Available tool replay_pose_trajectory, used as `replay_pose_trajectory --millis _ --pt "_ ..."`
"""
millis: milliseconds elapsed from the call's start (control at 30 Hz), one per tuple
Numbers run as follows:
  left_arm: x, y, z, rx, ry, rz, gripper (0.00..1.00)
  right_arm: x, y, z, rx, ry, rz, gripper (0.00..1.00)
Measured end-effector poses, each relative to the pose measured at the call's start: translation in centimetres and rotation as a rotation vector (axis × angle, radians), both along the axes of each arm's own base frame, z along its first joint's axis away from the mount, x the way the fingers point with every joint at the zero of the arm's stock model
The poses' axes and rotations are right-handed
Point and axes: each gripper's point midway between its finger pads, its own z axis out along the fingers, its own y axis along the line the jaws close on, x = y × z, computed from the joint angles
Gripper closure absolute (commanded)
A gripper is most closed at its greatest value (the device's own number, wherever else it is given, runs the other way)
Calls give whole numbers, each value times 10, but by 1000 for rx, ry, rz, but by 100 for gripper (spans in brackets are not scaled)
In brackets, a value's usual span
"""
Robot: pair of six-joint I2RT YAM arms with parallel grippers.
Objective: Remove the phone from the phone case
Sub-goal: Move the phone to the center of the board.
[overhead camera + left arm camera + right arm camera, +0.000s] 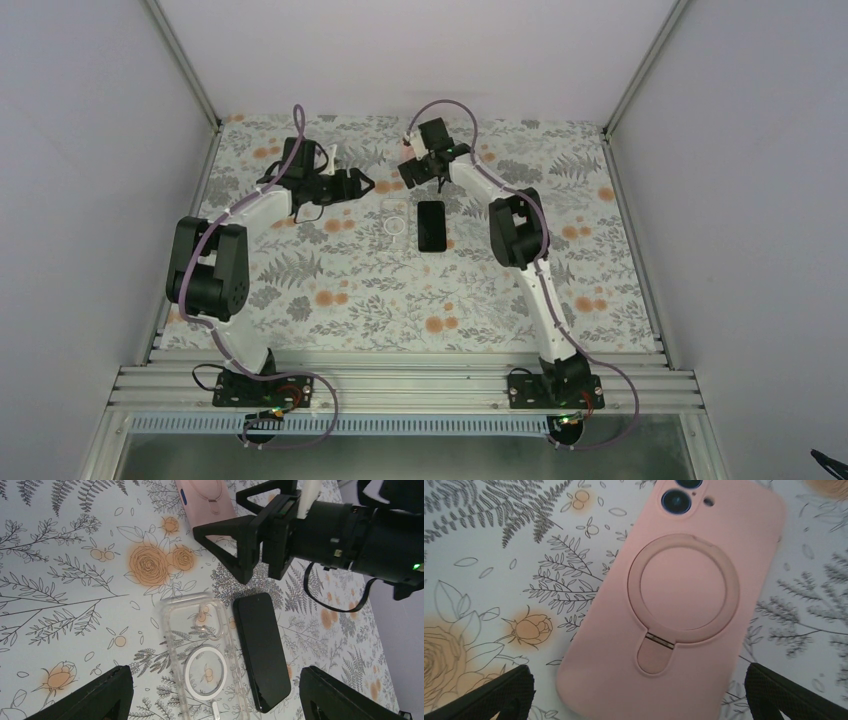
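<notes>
In the right wrist view my right gripper's fingers are still above the pink case (674, 605), so it is too early to close. My right gripper lowers first, then closes on the case.
A pink phone case (674, 605) with a ring stand lies back-up on the floral table, and camera lenses (676, 500) show through its cutout. My right gripper (639, 700) hovers open right above it, a finger on either side. The left wrist view shows the same case (205, 500) under the open right gripper (235, 545). An empty clear case (205, 655) and a bare black phone (262, 650) lie side by side on the table. My left gripper (215, 702) is open above them and holds nothing.
In the top view the clear case (397, 222) and black phone (432, 226) lie mid-table just in front of the right gripper (415, 165). White walls enclose the floral mat (330, 290) on three sides.
</notes>
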Motion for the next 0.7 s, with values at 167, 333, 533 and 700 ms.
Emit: replay_pose_trajectory --millis 167,333,533,700 --pt "0 1 0 -3 3 4 17 1 3 -15 -6 8 -12 1" --pt "1 3 0 -3 4 8 17 12 2 -15 -1 -29 -47 4" --pt "2 6 -1 -3 4 15 17 15 -2 -16 3 -29 -74 22" --pt "-1 8 -2 -1 5 21 17 13 -10 -14 13 -10 -73 28"
